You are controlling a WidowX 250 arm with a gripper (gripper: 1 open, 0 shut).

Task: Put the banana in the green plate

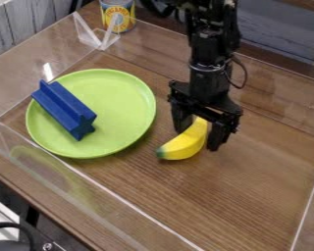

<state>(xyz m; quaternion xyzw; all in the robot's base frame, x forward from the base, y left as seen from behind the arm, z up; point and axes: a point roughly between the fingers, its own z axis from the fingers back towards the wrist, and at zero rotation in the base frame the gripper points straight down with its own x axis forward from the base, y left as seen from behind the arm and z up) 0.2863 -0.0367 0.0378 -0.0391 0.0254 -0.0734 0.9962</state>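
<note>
The banana should be picked up next by the end [196,128] opposite its greenish tip, so my gripper can put it in the green plate [121,98].
The yellow banana [184,144] lies on the wooden table just right of the green plate [121,98], outside its rim. My gripper [203,132] points straight down over the banana's upper end. Its jaws are open and stand on either side of that end, without pinching it. The banana's lower end points toward the table's front. A blue rectangular block [66,108] rests on the left half of the plate.
A yellow can [117,15] stands at the back left. Low clear plastic walls [68,181] run along the table's front and left edges. Bare wooden tabletop [258,186] extends right of and in front of the gripper.
</note>
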